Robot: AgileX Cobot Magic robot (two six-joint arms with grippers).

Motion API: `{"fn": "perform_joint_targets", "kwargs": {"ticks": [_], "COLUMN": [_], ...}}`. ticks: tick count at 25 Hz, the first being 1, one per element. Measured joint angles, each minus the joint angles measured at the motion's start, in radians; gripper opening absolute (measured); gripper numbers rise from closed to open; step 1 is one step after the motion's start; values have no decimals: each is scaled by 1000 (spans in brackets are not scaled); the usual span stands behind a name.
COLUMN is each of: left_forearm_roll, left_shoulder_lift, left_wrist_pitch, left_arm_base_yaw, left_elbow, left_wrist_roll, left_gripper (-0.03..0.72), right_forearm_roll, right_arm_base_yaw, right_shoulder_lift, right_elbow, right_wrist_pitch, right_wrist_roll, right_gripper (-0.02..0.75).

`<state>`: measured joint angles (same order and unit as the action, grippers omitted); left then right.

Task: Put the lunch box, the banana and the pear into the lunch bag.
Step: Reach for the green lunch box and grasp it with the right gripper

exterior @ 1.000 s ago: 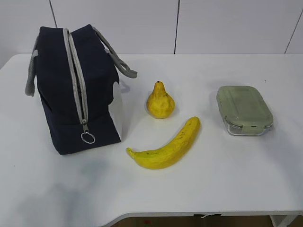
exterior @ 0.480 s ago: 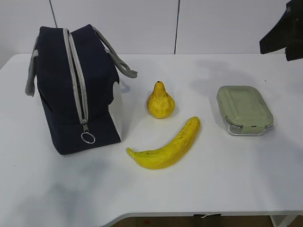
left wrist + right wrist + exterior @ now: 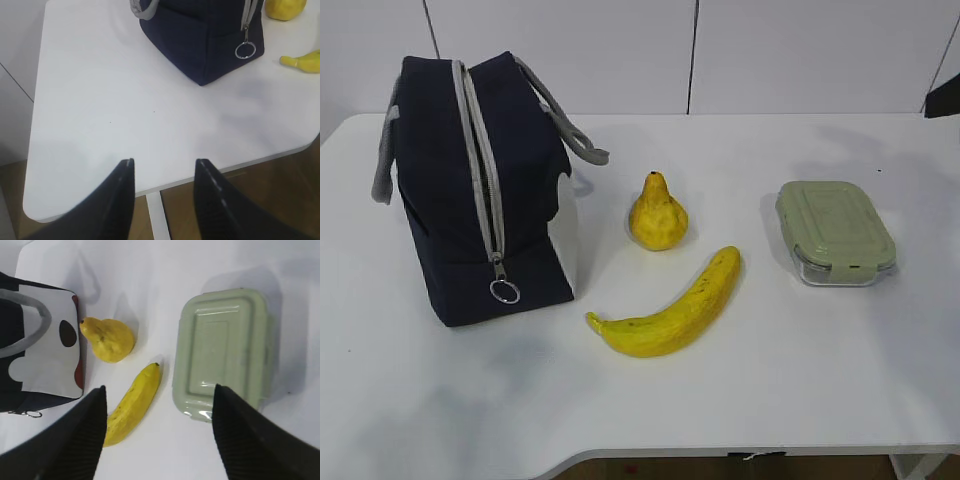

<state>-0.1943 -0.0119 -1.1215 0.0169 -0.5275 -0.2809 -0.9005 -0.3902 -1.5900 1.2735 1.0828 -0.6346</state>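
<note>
The lunch has to be packed into the bag (image 3: pixel 480 190). Next, my right gripper will grab the lunch box (image 3: pixel 835 230) by its lid and bottom for that.
The navy lunch bag (image 3: pixel 480 190) stands at the left, its grey zipper running down the near end to a ring pull (image 3: pixel 505 291). To its right lie the yellow pear (image 3: pixel 657 215), the banana (image 3: pixel 670 310) and the green-lidded lunch box (image 3: pixel 835 230). My right gripper (image 3: pixel 160 390) hangs open high above the table, empty, off to the right of the lunch box (image 3: pixel 222 350). My left gripper (image 3: pixel 164 162) is open and empty over the table's near left edge, well short of the bag (image 3: pixel 200 35).
The white table (image 3: pixel 770 400) carries only these things. A white panelled wall stands behind it. A dark piece of the right arm (image 3: pixel 946 95) shows at the top right edge of the exterior view. Brown floor shows beyond the table's edge (image 3: pixel 225 167).
A dark part of the right arm came into the top right of the exterior view, then slid mostly out to the right. The bag, fruit and lunch box have not moved.
</note>
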Motion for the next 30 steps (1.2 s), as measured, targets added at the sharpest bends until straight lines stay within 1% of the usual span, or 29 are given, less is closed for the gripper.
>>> {"fn": "perform_joint_targets", "kwargs": {"ticks": [3,7,11,20,30], "left_forearm_roll": [0,0,0,0,0], "left_shoulder_lift": [0,0,0,0,0], "left_wrist_pitch": [0,0,0,0,0], "left_arm_base_yaw": [0,0,0,0,0], "left_elbow": [0,0,0,0,0], "left_wrist_roll": [0,0,0,0,0], "left_gripper": [299,299,299,299,299], "right_forearm_roll": [-41,-131,-190,-309,-332], "right_arm_base_yaw": [-25,-27,-36,-48,-48], "right_shoulder_lift": [-31,-77,-124,-276,-424], "right_elbow": [0,-17,-18,-18,-18], "right_wrist_pitch": [-12,-32,-62,-79,-104], "right_wrist_roll": [-65,-165,-213,-313,-384], "right_gripper": [521,521,521,521,521]}}
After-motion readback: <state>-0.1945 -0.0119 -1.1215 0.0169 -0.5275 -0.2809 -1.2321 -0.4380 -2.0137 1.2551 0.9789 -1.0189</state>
